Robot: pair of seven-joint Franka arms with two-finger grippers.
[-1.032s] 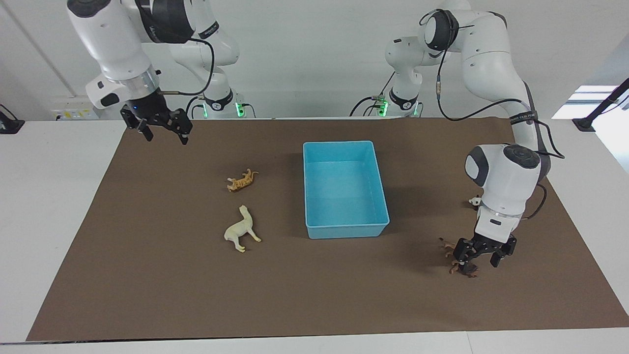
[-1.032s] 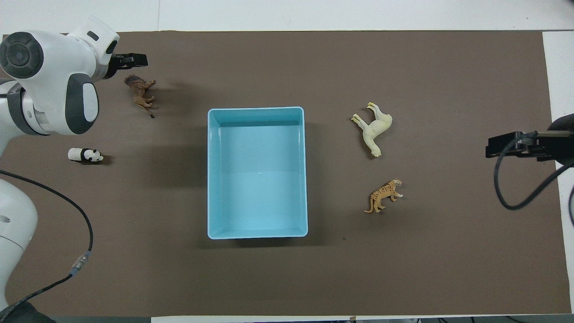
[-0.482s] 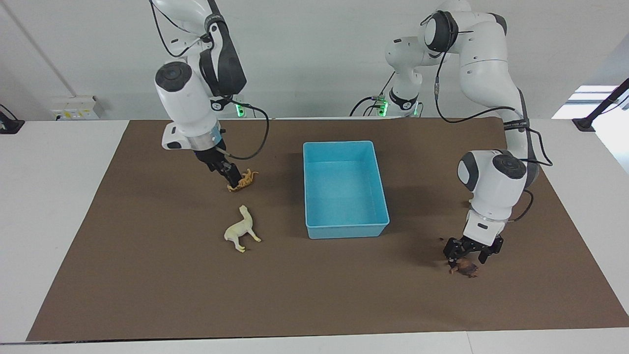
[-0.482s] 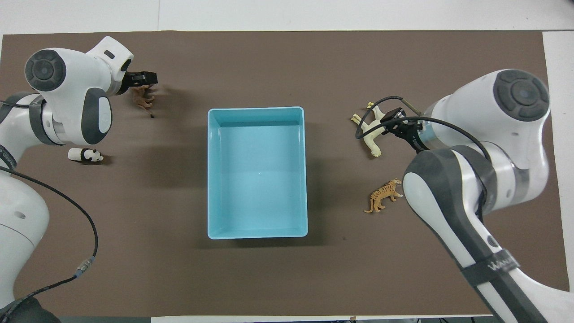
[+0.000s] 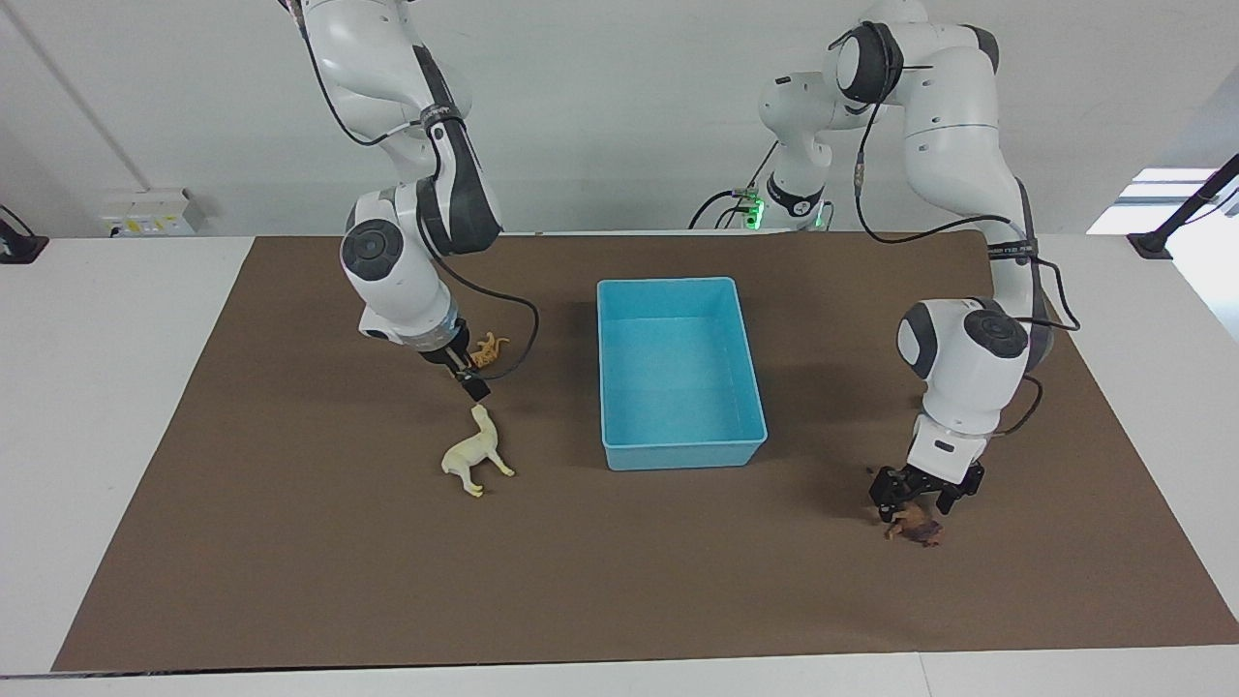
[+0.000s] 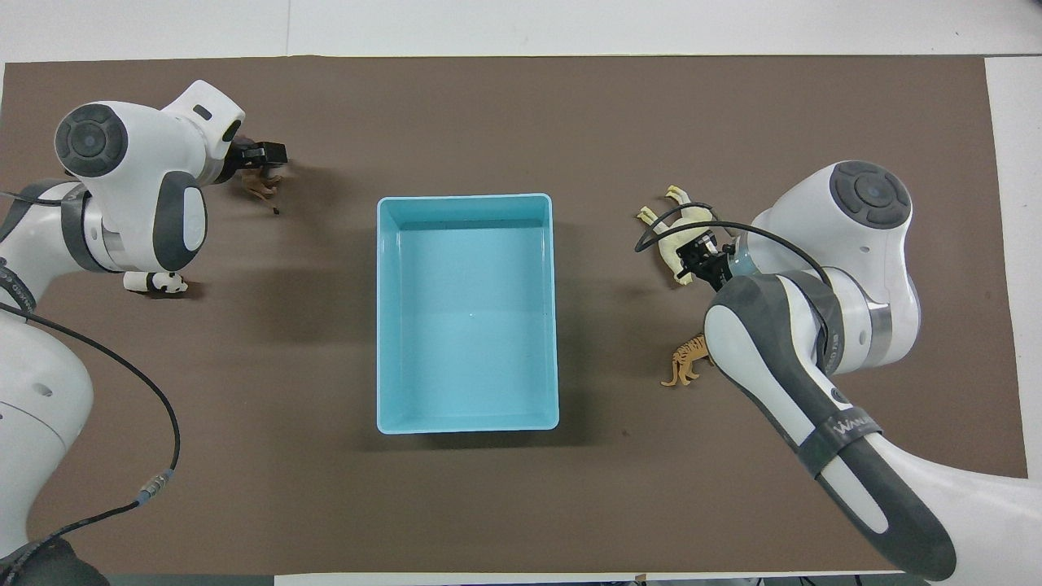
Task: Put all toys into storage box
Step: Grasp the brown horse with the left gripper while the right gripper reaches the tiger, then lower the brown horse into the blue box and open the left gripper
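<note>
The brown lion's body (image 6: 260, 181) is between the fingertips of my left gripper, which reach down around it, low over the mat. My left gripper needs to close now, and that would hold the lion.
The light blue storage box (image 5: 683, 451) (image 6: 467, 198) stands empty mid-table. My left gripper (image 5: 912, 501) (image 6: 260, 159) hangs open, low over the brown lion (image 5: 916, 530) (image 6: 262, 187), which lies farther from the robots than the box, toward the left arm's end. The arm partly covers the black-and-white panda (image 6: 165, 282). My right gripper (image 5: 473, 386) (image 6: 698, 260) is open over the head end of the cream llama (image 5: 476, 453) (image 6: 680, 233), holding nothing. The orange tiger (image 5: 490, 348) (image 6: 687, 364) lies nearer the robots, half hidden by that arm.
A brown mat (image 5: 290, 581) covers most of the white table (image 5: 97, 387). Bare mat lies around the box and toward the table edge farthest from the robots. Cables trail from both arms.
The right arm swung in from the mat's side edge and now hovers over the llama. The left gripper sank lower over the lion. No toy has moved.
</note>
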